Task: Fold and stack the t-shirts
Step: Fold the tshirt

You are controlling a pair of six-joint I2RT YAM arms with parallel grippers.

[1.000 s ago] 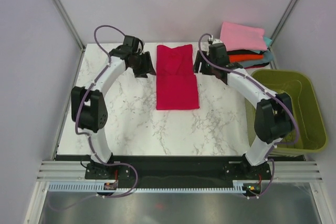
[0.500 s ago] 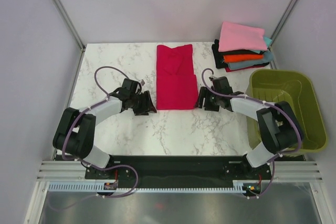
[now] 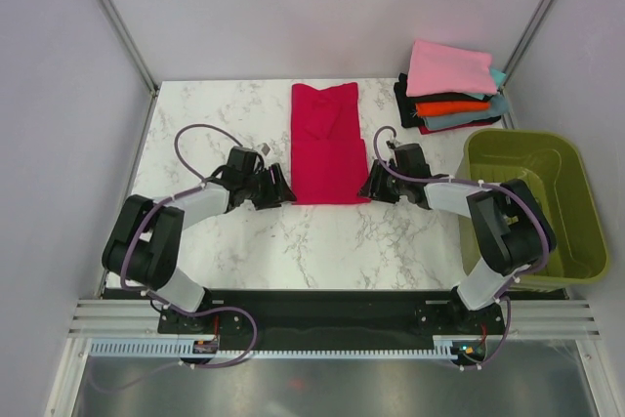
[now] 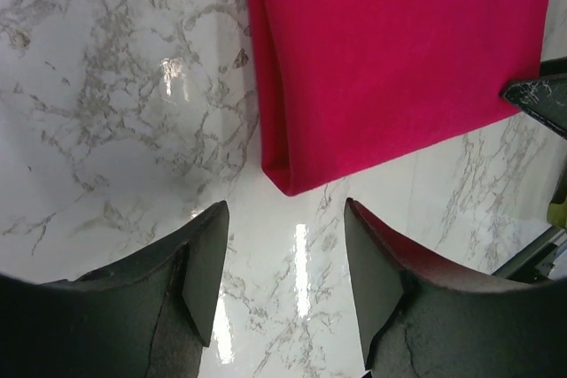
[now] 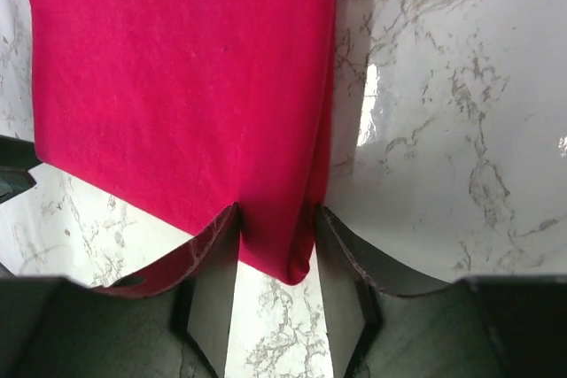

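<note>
The crimson-red t-shirt's near corner, opposite my right gripper's corner, is the part my left gripper should pinch next. Then the t-shirt's near end can be folded over.
The crimson-red t-shirt (image 3: 327,148) lies folded into a long strip in the middle of the marble table (image 3: 215,124). My left gripper (image 3: 281,193) sits low at the strip's near left corner. In the left wrist view it (image 4: 285,219) is open, and the red t-shirt's corner (image 4: 288,179) lies just ahead of its fingertips, apart from them. My right gripper (image 3: 369,188) is at the near right corner. In the right wrist view its jaws (image 5: 276,219) stand apart on either side of the red t-shirt's corner (image 5: 283,254). Folded t-shirts are stacked at the back right, with the pink one (image 3: 449,67) on top.
An olive-green plastic basket (image 3: 576,192) stands at the right edge, close to the right arm's elbow. Below the pink t-shirt in the stack show orange (image 3: 454,106), black (image 3: 408,100) and teal-grey (image 3: 474,120) layers. Grey walls enclose the table's back and sides.
Both arms have come from beside the strip's middle to its near corners. The right jaws have narrowed around the corner; the left have opened slightly.
</note>
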